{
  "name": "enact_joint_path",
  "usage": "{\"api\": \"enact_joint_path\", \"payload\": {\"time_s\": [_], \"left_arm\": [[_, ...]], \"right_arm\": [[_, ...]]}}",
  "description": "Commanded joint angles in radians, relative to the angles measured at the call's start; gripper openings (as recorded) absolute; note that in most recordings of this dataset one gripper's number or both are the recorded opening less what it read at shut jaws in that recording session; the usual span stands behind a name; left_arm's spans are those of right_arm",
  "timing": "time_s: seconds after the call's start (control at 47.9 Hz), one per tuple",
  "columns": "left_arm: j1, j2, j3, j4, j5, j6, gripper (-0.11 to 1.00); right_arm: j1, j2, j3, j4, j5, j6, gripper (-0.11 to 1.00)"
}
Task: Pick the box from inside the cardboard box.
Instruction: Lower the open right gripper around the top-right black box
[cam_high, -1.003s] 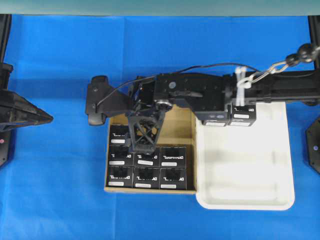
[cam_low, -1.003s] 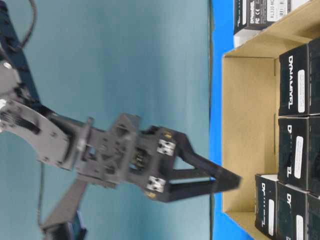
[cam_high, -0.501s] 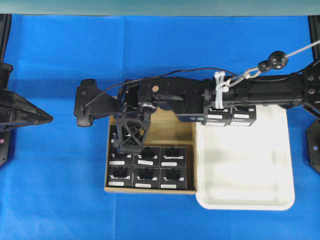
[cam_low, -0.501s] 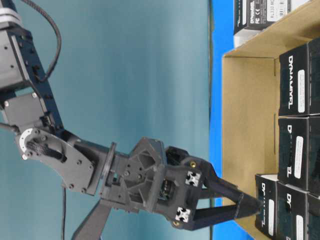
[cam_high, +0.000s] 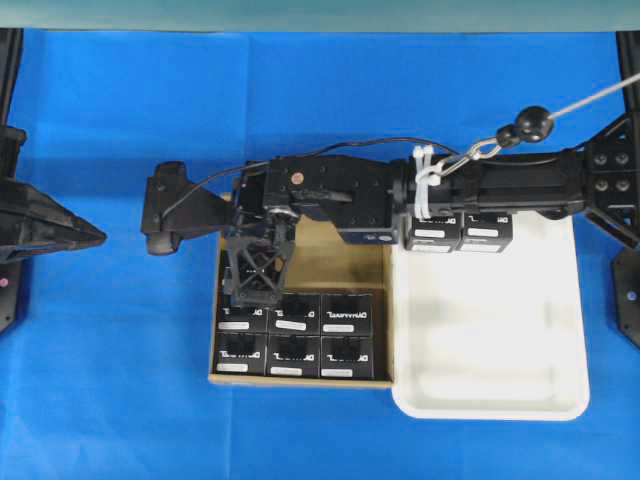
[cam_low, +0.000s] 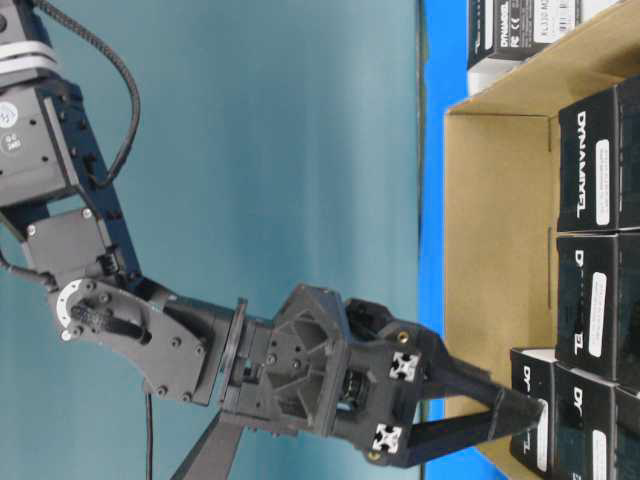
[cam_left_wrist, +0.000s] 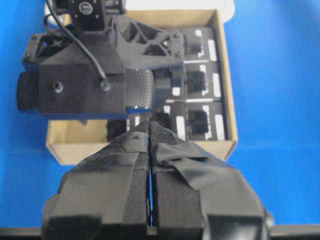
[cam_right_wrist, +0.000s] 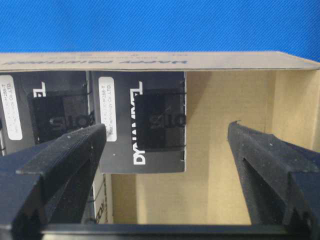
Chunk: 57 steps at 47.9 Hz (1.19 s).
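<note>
The right gripper picks up the small black box by its labelled edge and opposite side next, since the cardboard box's side (cam_right_wrist: 150, 60) stands tight against it.
The cardboard box (cam_high: 350, 265) sits at the table's middle and holds several black boxes. Two full rows (cam_high: 295, 335) fill its near part. One more black box (cam_right_wrist: 150, 157) stands alone in the back row by the left wall. My right gripper (cam_right_wrist: 166, 127) reaches across from the right and hangs open over this lone box, one finger (cam_right_wrist: 70, 150) at its seam with the neighbouring box, the other (cam_right_wrist: 265, 160) over bare carton floor. In the table-level view its fingertips (cam_low: 525, 410) are at the box's top edge. My left gripper (cam_left_wrist: 149, 127) is shut and empty, left of the carton (cam_high: 95, 236).
A white tray (cam_high: 490, 410) adjoins the carton's right side, with two black boxes (cam_high: 460, 230) at its far end, partly under the right arm. Blue cloth surrounds everything. The right arm's cable and a hanging cord (cam_high: 500, 145) cross above the tray.
My right gripper has moved left across the carton and dropped lower, from over the middle column to the lone back-row box. The left arm has not moved.
</note>
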Motion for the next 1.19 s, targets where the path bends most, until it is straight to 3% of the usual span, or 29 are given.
{"api": "enact_joint_path", "payload": {"time_s": [0.0,0.564,1.17], "left_arm": [[-0.002,0.006,-0.018,0.002,-0.005,0.002,-0.05],[-0.002,0.006,-0.018,0.002,-0.005,0.002,-0.05],[-0.002,0.003,-0.011,0.002,-0.006,0.002,-0.05]], "right_arm": [[0.000,0.014,-0.031,0.003,0.005,-0.002,0.97],[0.000,0.078,-0.158,0.005,0.123,-0.009,0.97],[-0.003,0.107,-0.155,0.005,0.147,-0.009,0.97]]}}
